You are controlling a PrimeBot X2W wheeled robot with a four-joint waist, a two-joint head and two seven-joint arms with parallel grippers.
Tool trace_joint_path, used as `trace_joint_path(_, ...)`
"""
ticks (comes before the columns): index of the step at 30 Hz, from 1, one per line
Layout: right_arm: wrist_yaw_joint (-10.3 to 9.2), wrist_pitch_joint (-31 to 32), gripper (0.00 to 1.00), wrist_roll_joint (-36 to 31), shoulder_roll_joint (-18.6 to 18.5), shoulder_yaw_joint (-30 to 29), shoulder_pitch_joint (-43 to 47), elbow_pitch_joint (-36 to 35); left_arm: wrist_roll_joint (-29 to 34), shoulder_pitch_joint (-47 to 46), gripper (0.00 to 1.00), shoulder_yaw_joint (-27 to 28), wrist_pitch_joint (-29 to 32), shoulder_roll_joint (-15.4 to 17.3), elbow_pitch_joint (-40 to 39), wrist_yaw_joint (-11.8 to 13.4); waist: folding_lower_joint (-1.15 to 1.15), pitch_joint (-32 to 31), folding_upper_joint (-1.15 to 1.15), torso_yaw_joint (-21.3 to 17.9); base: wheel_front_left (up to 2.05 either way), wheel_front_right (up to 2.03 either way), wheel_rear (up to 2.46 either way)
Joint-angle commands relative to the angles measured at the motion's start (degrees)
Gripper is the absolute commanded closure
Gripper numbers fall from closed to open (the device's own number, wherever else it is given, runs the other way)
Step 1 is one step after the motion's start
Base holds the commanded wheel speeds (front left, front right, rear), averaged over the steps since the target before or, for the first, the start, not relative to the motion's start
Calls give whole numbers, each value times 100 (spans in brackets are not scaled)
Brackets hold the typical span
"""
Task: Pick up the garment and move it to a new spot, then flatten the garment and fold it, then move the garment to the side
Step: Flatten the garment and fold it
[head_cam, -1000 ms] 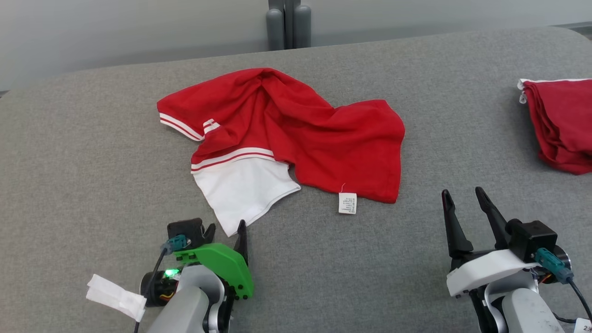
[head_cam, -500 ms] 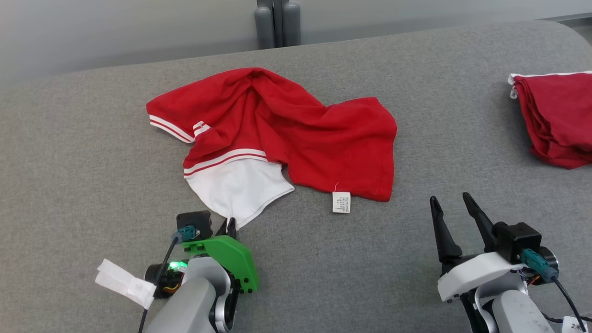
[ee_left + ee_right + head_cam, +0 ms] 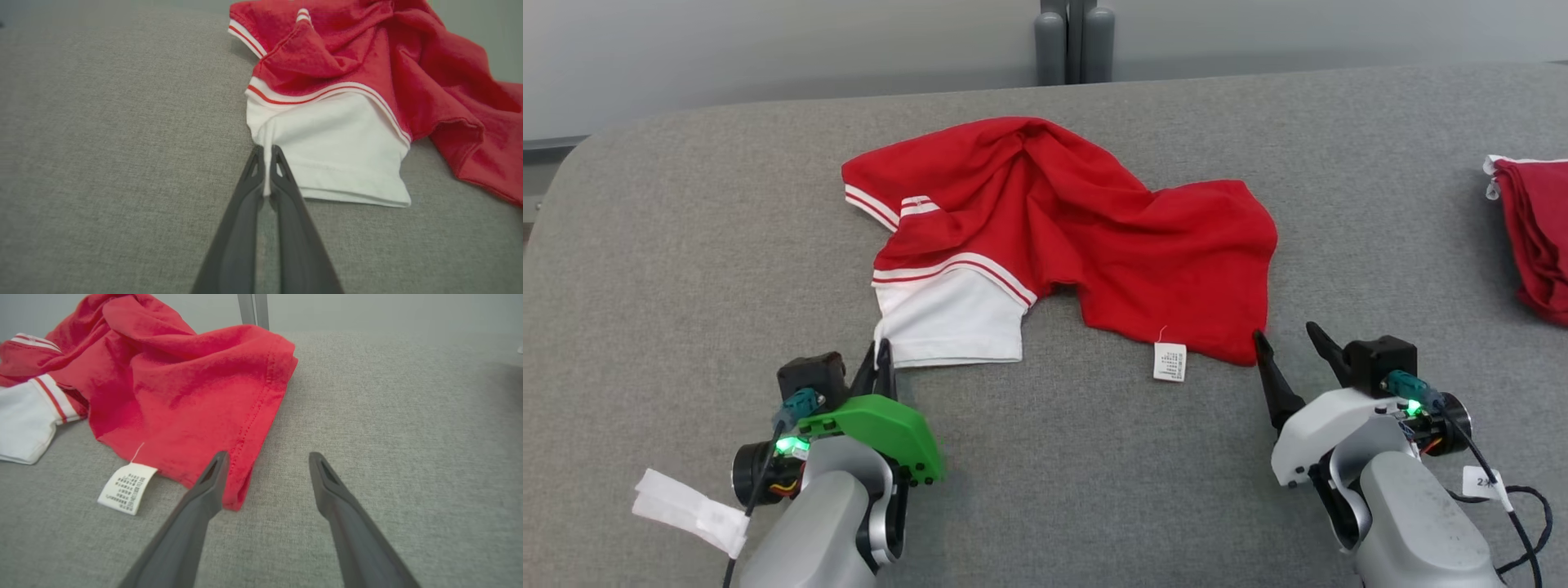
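Note:
Next, the right gripper grabs the garment by its red hem corner (image 3: 1249, 354), where a small fold stands open and the cloth beside the fold lies slack.
A crumpled red garment (image 3: 1094, 237) with a white sleeve and striped trim lies mid-surface. My left gripper (image 3: 880, 359) is shut on the near left corner of the white sleeve (image 3: 339, 155). In the left wrist view that gripper (image 3: 267, 153) has a thin fold of white cloth pinched between its fingers. My right gripper (image 3: 1286, 335) is open at the garment's near right corner. In the right wrist view this gripper (image 3: 269, 457) has its left finger over the red hem (image 3: 245, 428), with the other finger over bare fabric. A white care label (image 3: 1170, 362) hangs from the near hem.
The grey padded surface (image 3: 686, 245) has a rounded far left corner. A second red cloth (image 3: 1535, 237) lies at the right edge. Grey posts (image 3: 1074, 41) stand behind the far edge. Bare grey fabric stretches near me, between the two arms.
The left gripper has shut on the white sleeve corner and drawn it out leftward. The right gripper has moved left to the red hem corner. The head camera has shifted too.

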Motion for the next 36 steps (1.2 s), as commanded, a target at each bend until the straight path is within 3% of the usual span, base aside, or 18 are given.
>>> trace_joint_path(1, -9, 27, 0, -43, -25, -41, -144, 153, -24, 33, 100, 38, -53, 86, -90, 41, 0, 58, 0, 121, 0, 0, 0)
trace_joint_path(12, -8, 504, 0, -338, -16, 377, -524, 964, -62, 337, 100, 144, -137, 322, -707, 137, 0, 140, 0, 299, 0, 0, 0)
trace_joint_path(13, -7, 546, 9, -364, -16, 404, -507, 951, -62, 356, 100, 145, -139, 341, -753, 140, 0, 141, 0, 298, 0, 0, 0)
trace_joint_path(15, -5, 653, 59, -401, -10, 468, -450, 902, -67, 388, 100, 155, -132, 378, -849, 158, 0, 142, 0, 287, 0, 0, 0)
trace_joint_path(16, -5, 729, 59, -433, -8, 512, -416, 871, -64, 402, 100, 159, -131, 405, -901, 163, 0, 141, 0, 276, 0, 0, 0)
trace_joint_path(17, -5, 782, 86, -464, -10, 535, -390, 835, -67, 412, 100, 164, -124, 425, -947, 177, 0, 143, 0, 265, 0, 0, 0)
trace_joint_path(18, -5, 858, 100, -493, -12, 552, -362, 791, -71, 420, 100, 167, -112, 444, -993, 193, 0, 144, 0, 252, 0, 0, 0)
trace_joint_path(25, -6, 853, 100, -409, -22, 541, -329, 281, -52, 372, 100, 150, -52, 569, -1288, 184, 0, 136, 0, 187, 0, 0, 0)
trace_joint_path(36, -7, 443, 100, -855, -22, -319, -602, -1008, 236, -166, 100, 318, -107, 1145, -2170, 136, 0, -251, 0, 105, 0, 0, 0)
